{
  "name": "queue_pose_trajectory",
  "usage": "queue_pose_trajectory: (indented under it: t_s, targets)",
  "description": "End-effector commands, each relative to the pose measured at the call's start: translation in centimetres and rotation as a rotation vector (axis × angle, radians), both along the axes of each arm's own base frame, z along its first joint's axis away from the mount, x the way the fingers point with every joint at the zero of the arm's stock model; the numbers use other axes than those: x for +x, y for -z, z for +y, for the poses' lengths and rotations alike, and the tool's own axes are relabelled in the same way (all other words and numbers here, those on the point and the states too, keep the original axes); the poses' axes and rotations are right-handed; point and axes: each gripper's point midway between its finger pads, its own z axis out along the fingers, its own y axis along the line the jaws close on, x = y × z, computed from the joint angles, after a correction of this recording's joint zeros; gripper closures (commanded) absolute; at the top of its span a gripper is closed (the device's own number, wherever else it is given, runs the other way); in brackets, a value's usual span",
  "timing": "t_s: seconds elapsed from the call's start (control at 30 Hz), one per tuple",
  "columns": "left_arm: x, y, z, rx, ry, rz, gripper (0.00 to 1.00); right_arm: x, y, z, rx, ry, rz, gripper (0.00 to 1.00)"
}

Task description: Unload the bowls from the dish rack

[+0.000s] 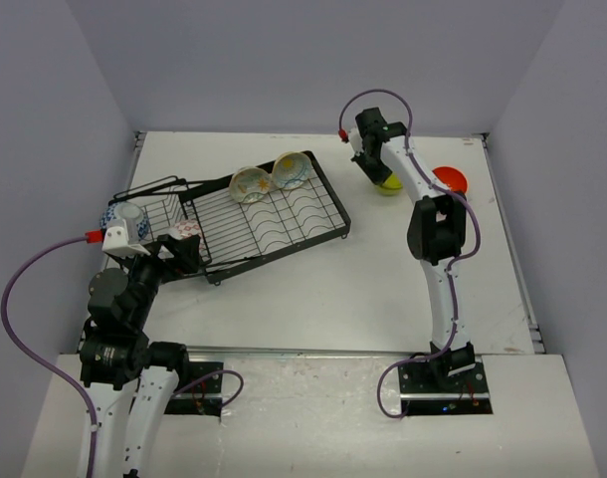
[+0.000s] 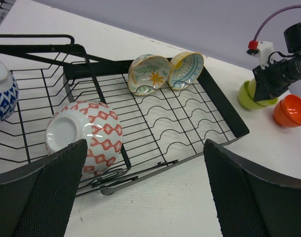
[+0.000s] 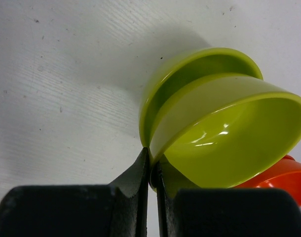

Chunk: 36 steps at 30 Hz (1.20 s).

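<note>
The lime green bowl's bottom is inside the rim of the second lime bowl. The held bowl would settle in that second bowl, so my right gripper should open its fingers.
The black dish rack [image 1: 328,214] lies at the centre left. Two cream bowls [image 1: 252,183] [image 1: 290,170] stand on edge at its far end. A red-and-white bowl [image 1: 187,231] and a blue-and-white bowl [image 1: 122,216] sit in its basket end. My left gripper [image 2: 143,163] is open and empty, just in front of the red-and-white bowl [image 2: 86,136]. My right gripper [image 3: 151,173] is shut on the rim of a lime green bowl [image 3: 229,133]. It holds that bowl tilted against a second lime bowl [image 3: 190,64] on the table, at the far right [image 1: 388,185].
An orange-red bowl [image 1: 450,180] sits on the white table just right of the lime bowls, near the table's right edge [image 1: 507,249]. The rack's near rim [image 2: 229,118] lies close ahead of my left fingers. Grey walls enclose the table.
</note>
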Motion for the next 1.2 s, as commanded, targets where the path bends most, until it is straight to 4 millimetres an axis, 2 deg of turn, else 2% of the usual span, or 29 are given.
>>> queue_pose_trajectory:
  t_s: [0.0, 0.17, 0.4, 0.57, 0.6, 0.67, 0.7, 0.77, 0.83, 1.0, 1.03, 1.1, 1.17]
  targets:
    - [0.2, -1.0, -0.1, 0.016, 0.01, -0.052, 0.0, 0.1, -3.6, -0.3, -0.021, -0.02, -0.069, 1.0]
    - [0.2, -1.0, -0.1, 0.015, 0.011, -0.051, 0.0, 0.7, -3.2, -0.8, -0.062, -0.028, -0.081, 0.98]
    - [0.2, -1.0, -0.1, 0.016, 0.012, -0.052, 0.0, 0.3, -1.4, -0.6, -0.056, -0.033, -0.036, 0.85]
    - [0.3, -1.0, -0.1, 0.016, 0.012, -0.051, 0.0, 0.4, -0.6, -0.7, -0.064, -0.023, -0.027, 0.84]
    - [0.3, -1.0, -0.1, 0.016, 0.013, -0.051, 0.0, 0.5, -0.8, -0.8, -0.072, -0.006, -0.039, 0.78]
    - [0.4, -0.9, -0.2, 0.016, 0.016, -0.045, 0.0, 0.7, -1.4, -0.8, -0.087, 0.001, -0.057, 0.73]
    - [0.4, -0.9, -0.2, 0.016, 0.016, -0.045, 0.0, 0.6, -2.3, -0.6, -0.086, 0.001, -0.077, 0.63]
    - [0.4, -0.8, -0.2, 0.018, 0.019, -0.04, 0.0, 0.6, -3.2, -0.2, -0.102, -0.005, -0.107, 0.57]
    - [0.4, -0.9, -0.2, 0.018, 0.018, -0.043, 0.0, 0.6, -4.9, -0.4, -0.126, 0.002, -0.149, 0.48]
    - [0.5, -0.7, -0.2, 0.016, 0.018, -0.037, 0.0, 0.1, -8.3, 0.8, -0.076, 0.031, -0.224, 0.48]
    - [0.5, -0.7, -0.2, 0.016, 0.018, -0.036, 0.0, -0.2, -9.6, 1.0, -0.06, 0.031, -0.245, 0.48]
    - [0.7, -0.7, -0.2, 0.017, 0.016, -0.031, 0.0, -1.0, -10.9, 1.8, -0.033, 0.044, -0.273, 0.48]
    - [0.8, -0.5, -0.1, 0.016, 0.012, -0.023, 0.0, -2.4, -13.6, 3.2, 0.053, 0.043, -0.323, 0.48]
